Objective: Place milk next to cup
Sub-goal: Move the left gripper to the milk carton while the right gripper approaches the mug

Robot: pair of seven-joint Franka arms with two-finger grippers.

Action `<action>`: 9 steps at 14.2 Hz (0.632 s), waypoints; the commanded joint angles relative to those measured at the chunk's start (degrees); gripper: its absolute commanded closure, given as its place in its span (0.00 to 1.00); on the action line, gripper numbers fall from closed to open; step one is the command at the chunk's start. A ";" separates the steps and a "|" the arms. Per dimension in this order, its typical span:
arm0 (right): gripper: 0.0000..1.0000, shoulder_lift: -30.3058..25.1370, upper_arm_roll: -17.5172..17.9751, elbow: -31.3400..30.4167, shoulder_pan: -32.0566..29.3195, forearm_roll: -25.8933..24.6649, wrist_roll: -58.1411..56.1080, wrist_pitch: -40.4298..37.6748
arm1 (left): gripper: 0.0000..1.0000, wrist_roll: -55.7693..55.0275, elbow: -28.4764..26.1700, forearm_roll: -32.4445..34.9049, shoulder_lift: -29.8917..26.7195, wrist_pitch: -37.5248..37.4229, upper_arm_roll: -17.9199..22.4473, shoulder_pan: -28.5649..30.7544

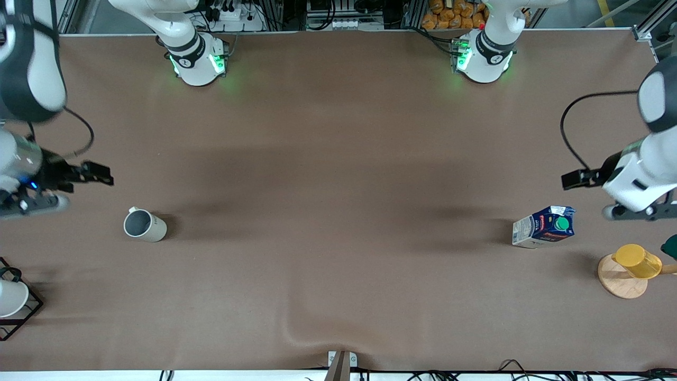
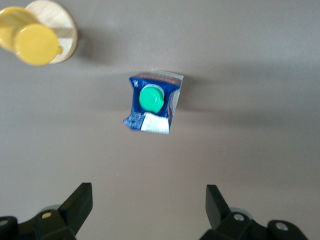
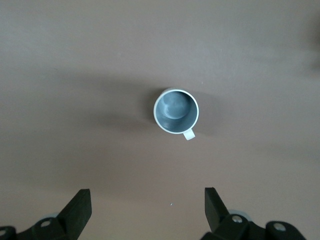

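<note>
My left gripper grips the carton by its end with the cap [image 1: 559, 222] next, to set the milk beside the cup [image 1: 144, 225].
The milk [image 1: 545, 226] is a dark-blue carton with a green cap, standing upright on the table toward the left arm's end. It also shows from above in the left wrist view [image 2: 152, 102]. The cup [image 1: 144, 225] is an off-white mug with a grey interior, standing upright toward the right arm's end. It also shows in the right wrist view [image 3: 175, 111]. My left gripper [image 1: 637, 211] [image 2: 149, 195] is open and empty, up over the table beside the milk. My right gripper [image 1: 31, 203] [image 3: 147, 197] is open and empty, up over the table beside the cup.
A yellow cup [image 1: 637, 260] hangs on a wooden mug stand [image 1: 616, 283] near the milk, nearer the front camera; it also shows in the left wrist view [image 2: 32, 42]. A white object in a black wire rack [image 1: 10, 301] sits at the right arm's end. Brown table between milk and cup.
</note>
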 commanded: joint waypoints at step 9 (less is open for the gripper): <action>0.00 12.77 0.20 0.45 -5.57 0.51 -12.05 15.09 | 0.00 3.52 0.57 0.25 10.49 10.74 -0.11 1.67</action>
